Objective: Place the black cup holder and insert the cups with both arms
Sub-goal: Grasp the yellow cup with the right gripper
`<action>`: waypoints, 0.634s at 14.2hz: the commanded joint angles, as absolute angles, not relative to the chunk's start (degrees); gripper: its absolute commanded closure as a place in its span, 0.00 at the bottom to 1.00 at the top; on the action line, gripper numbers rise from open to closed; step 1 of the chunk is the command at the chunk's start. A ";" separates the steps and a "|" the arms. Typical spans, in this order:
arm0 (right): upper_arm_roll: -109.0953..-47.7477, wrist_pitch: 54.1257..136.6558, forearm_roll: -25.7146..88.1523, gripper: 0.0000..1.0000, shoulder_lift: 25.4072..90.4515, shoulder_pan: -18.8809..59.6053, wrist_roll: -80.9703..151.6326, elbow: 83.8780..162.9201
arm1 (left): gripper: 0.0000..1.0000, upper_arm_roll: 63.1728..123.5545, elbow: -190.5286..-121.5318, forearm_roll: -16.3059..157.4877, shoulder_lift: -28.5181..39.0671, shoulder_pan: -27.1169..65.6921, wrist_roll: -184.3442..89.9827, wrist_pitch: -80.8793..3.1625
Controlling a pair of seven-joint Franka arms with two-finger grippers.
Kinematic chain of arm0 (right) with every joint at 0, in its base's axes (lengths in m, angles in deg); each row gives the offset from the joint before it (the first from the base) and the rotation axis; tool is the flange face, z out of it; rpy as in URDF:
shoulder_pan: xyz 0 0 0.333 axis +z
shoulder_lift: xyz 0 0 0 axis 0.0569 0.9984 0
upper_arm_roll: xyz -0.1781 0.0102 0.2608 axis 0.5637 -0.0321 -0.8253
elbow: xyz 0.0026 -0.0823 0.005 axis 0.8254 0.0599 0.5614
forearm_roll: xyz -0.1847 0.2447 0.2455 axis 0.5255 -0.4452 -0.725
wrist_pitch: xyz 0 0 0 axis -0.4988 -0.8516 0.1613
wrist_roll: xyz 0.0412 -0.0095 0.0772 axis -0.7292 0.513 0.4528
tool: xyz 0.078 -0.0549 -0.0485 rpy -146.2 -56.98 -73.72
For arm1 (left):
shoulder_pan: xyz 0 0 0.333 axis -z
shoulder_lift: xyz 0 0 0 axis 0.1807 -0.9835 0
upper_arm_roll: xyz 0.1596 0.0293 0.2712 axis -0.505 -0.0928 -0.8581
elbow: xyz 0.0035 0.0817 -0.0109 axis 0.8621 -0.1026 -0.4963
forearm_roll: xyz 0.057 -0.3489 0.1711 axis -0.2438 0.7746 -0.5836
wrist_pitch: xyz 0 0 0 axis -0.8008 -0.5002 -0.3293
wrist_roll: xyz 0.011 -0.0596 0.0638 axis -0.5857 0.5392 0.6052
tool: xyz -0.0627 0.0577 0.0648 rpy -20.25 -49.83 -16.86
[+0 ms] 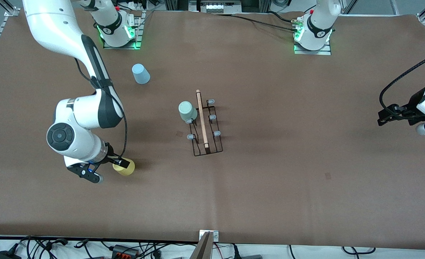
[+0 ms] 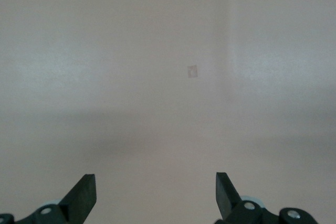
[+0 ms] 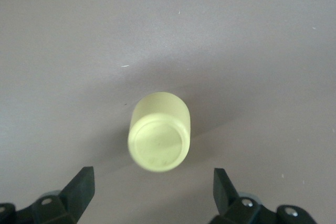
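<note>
I should lower my right gripper about 4 cm toward the yellow cup before I close it on the cup, because the fingers stop short of the cup.
The black cup holder [image 1: 206, 126] stands mid-table, its wooden rod [image 1: 202, 118] along the top. A mint-green cup [image 1: 187, 110] sits on one of its pegs, on the side toward the right arm's end. A light blue cup [image 1: 140, 73] stands upside down nearer the right arm's base. A yellow cup [image 1: 125, 167] [image 3: 159, 137] stands upside down nearer the front camera. My right gripper [image 1: 118, 163] [image 3: 152, 190] hangs open just above it, with the cup ahead of the fingertips and untouched. My left gripper [image 1: 385, 118] [image 2: 156, 192] waits open over bare table at the left arm's end.
The brown table cover [image 1: 288, 162] carries small dark marks [image 1: 327, 175] [image 2: 192, 71]. Cables and a metal bracket [image 1: 208, 239] run along the table's front edge. The arm bases [image 1: 313, 34] stand at the back edge.
</note>
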State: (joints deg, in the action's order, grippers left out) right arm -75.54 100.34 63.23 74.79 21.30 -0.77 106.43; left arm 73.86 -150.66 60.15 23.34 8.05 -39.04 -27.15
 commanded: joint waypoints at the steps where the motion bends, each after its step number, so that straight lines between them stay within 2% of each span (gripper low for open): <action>1: -76.14 100.62 64.02 0.00 77.61 20.32 5.14 104.88 | 0.00 75.12 -150.37 59.58 24.65 7.42 -40.03 -25.69; 6: -76.22 101.32 63.93 0.00 80.25 19.44 8.15 103.93 | 0.00 75.92 -149.48 59.93 24.66 7.34 -46.62 -23.38; 8: -76.22 101.67 63.76 0.13 81.05 19.44 8.24 101.91 | 0.00 76.00 -149.48 59.93 24.74 7.34 -46.53 -23.12; 9: -76.22 101.67 63.76 0.24 81.31 19.44 8.24 101.03 | 0.00 75.92 -149.48 59.93 24.74 7.34 -46.44 -22.77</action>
State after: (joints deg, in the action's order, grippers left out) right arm -75.57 101.85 63.25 79.82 20.08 7.41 104.51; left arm 75.24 -149.94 60.15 24.17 8.02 -45.91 -24.31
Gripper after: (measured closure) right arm 0.057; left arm 0.000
